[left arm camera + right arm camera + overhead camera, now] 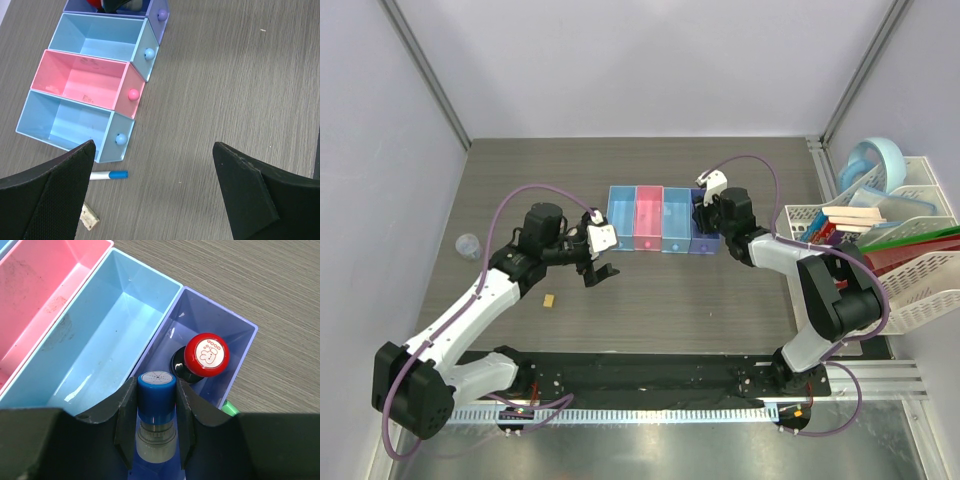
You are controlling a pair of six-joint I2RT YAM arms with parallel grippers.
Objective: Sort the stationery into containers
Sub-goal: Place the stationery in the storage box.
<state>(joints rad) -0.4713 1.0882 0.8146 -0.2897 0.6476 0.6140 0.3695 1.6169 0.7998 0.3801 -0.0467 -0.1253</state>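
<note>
The blue-capped cylinder (156, 382) is hanging within the sides of the darker blue bin, beside the red-capped bottle, so I need to open my right gripper now.
The four joined bins (662, 219) stand mid-table: light blue, pink, light blue, darker blue. My right gripper (156, 390) is shut on a blue-capped cylinder (156, 382) and holds it upright over the darker blue bin (235, 330). A red-capped black bottle (206, 354) stands in that bin. A green pen tip (229, 407) shows just outside its wall. My left gripper (154, 145) is open and empty above the table in front of the bins. A white pen with a blue cap (109, 175) and a tan block (90, 216) lie by the near light blue bin (65, 125). The clear roll (468, 245) lies far left.
A large white rack basket (920, 300) with books and folders stands at the right edge, with a light blue round object (875, 165) behind it. Metal frame posts rise at the back corners. The tan block also shows in the top view (550, 299).
</note>
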